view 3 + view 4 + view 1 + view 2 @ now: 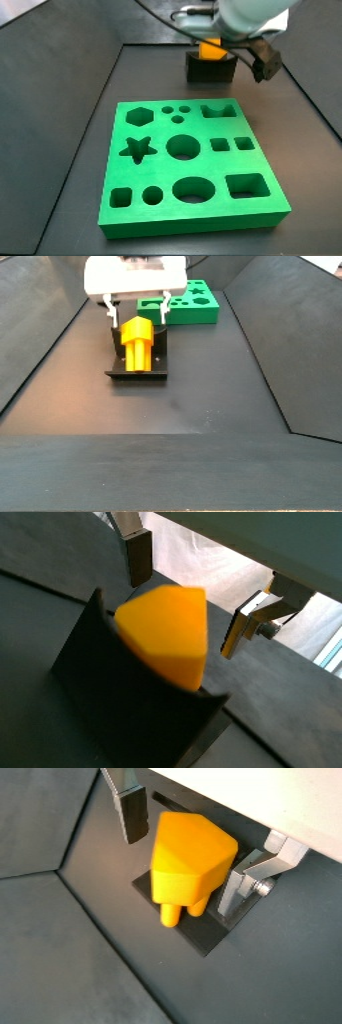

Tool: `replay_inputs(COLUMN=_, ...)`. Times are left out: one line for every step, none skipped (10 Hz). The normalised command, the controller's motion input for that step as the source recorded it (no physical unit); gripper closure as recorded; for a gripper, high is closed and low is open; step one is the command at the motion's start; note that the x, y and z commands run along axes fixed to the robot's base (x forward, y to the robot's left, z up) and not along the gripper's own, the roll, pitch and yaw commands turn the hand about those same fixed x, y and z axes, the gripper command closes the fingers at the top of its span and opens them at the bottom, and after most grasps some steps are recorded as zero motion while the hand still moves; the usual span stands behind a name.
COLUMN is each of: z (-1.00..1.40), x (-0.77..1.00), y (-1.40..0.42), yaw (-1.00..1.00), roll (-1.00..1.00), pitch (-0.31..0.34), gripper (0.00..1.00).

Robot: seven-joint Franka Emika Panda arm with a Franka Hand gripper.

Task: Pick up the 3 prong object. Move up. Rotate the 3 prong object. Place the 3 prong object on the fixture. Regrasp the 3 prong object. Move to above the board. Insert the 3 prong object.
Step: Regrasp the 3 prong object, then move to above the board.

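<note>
I will grab the orange-yellow 3 prong object by its wide body (210, 50) next. Then I will put the object's prongs into the board (187, 160).
The orange-yellow 3 prong object (187, 853) stands upright on the dark fixture (201, 933), with its prongs pointing down to the fixture's plate. It also shows in the side views (138, 338) (210, 47) and fills a wrist view (167, 627). My gripper (181, 868) straddles the object from above. Its fingers (130, 813) stand on either side with a small gap to the object, so it is open and not gripping. In a side view the gripper (136, 314) hangs over the object's far end. The green board (187, 160) lies apart from the fixture (207, 70).
The dark tray floor (174, 406) has sloping walls (40, 356) on both sides. In a side view the board (198, 303) sits just beyond and to the right of the fixture (138, 368).
</note>
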Motion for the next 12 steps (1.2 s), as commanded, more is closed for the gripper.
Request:
replay_inputs(z=-0.72, x=0.10, y=0.00, yaw=0.02, roll=0.06, pitch=0.006, gripper=0.00)
replay_inputs(z=-0.53, x=0.09, y=0.00, yaw=0.02, roll=0.06, pitch=0.007, gripper=0.00)
replay_inputs(z=-0.40, x=0.08, y=0.00, yaw=0.03, roll=0.06, pitch=0.007, gripper=0.00)
replay_inputs(z=-0.23, x=0.07, y=-0.01, yaw=0.04, roll=0.05, pitch=0.012, gripper=0.00)
replay_inputs(z=-0.19, x=0.04, y=-0.02, yaw=0.04, roll=0.05, pitch=0.017, gripper=0.00)
replay_inputs(z=-0.17, x=0.02, y=-0.03, yaw=0.04, roll=0.05, pitch=0.007, gripper=0.00)
replay_inputs(z=-0.17, x=0.02, y=-0.03, yaw=0.04, roll=0.05, pitch=0.007, gripper=0.00)
replay_inputs(z=-0.17, x=0.02, y=-0.03, yaw=0.04, roll=0.05, pitch=0.007, gripper=0.00)
replay_inputs(z=0.00, x=0.00, y=0.00, yaw=0.00, roll=0.00, pitch=0.000, gripper=1.00)
replay_inputs(z=1.00, x=-0.43, y=0.21, yaw=-0.17, roll=0.26, pitch=0.398, gripper=1.00)
replay_inputs(z=1.00, x=-0.43, y=0.21, yaw=-0.14, roll=0.22, pitch=0.377, gripper=1.00)
replay_inputs(z=1.00, x=-0.41, y=0.19, yaw=-0.03, roll=0.11, pitch=0.321, gripper=1.00)
